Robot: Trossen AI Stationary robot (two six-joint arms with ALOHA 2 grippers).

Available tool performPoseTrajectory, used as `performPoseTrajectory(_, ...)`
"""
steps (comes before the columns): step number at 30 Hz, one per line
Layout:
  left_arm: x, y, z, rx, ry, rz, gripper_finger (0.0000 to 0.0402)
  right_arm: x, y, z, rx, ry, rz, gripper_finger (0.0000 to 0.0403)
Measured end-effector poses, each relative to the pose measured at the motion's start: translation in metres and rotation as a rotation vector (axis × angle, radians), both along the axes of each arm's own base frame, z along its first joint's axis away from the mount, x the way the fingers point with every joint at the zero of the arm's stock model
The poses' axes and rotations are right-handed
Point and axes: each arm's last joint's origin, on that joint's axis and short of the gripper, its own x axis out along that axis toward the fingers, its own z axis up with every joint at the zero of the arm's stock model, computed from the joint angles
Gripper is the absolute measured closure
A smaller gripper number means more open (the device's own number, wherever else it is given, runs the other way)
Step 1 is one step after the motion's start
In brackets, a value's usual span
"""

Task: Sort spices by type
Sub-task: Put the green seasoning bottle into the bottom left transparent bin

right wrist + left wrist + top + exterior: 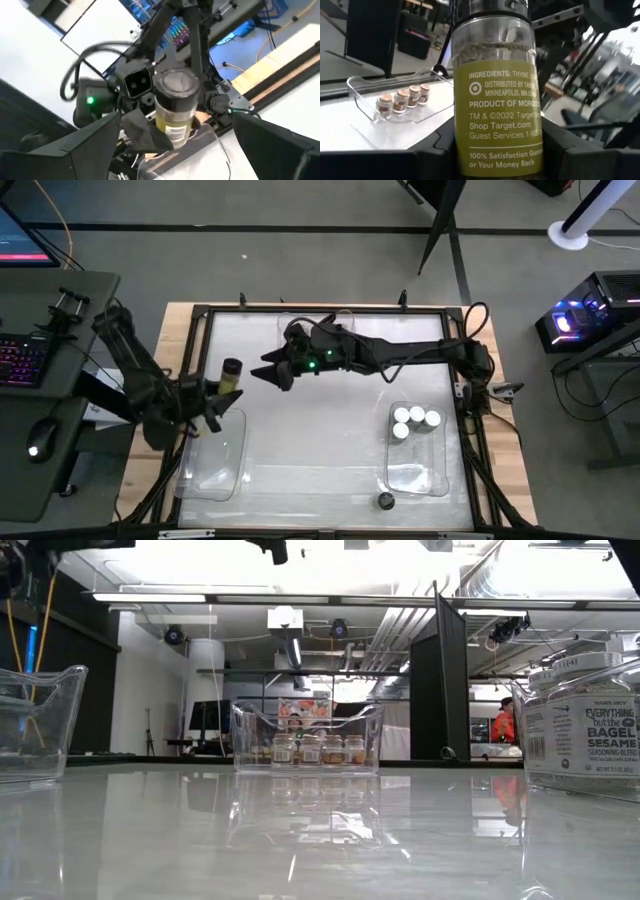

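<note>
My right gripper grabs the spice jar (229, 378) by its black lid next, to take the jar over for sorting.
My left gripper (220, 392) is shut on a spice jar (229, 378) with a green label and a dark lid. It holds the jar above the far end of the left clear bin (215, 458). My right gripper (265, 372) stands open just right of that jar, pointing at it, with nothing between its fingers (100, 137). Several tan-lidded jars (402, 99) stand in the far bin (308, 740). Several white-lidded jars (415, 420) stand in the right bin (417, 470). One dark-lidded jar (385, 500) stands on the table near the front edge. My left gripper pinches the lower, labelled part of the jar's body (495, 155) between its two fingers (442, 147), one on either side. The fingers reach in about level from the table's left side. The jar is lifted clear, its lid end (232, 366) pointing up.
My right arm (400, 352) stretches across the far half of the table, over the far bin. A black frame (330, 310) runs round the white tabletop. In the low view a big labelled jar (585, 730) stands close to that camera. Bare tabletop lies between the bins.
</note>
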Motion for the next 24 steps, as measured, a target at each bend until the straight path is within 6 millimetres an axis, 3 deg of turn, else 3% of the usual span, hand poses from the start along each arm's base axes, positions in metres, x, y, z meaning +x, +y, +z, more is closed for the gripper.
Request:
performPoseTrajectory(4,0.000,-0.007,-0.016,-0.004,-0.041,0.027,0.0248,0.007,0.000,-0.011,0.059,0.024,-0.032,0.0022)
performPoseTrajectory(11,0.005,-0.012,-0.021,0.050,-0.014,0.043,0.0248,0.026,-0.004,-0.033,0.123,0.088,-0.050,0.0022)
performPoseTrajectory(18,0.005,-0.012,-0.022,0.054,-0.013,0.045,0.0247,0.043,-0.004,-0.019,0.085,0.064,-0.057,0.0022)
performPoseTrajectory(24,0.005,-0.011,-0.023,0.065,-0.006,0.044,0.0247,0.060,0.009,-0.015,0.050,0.112,0.017,0.0022)
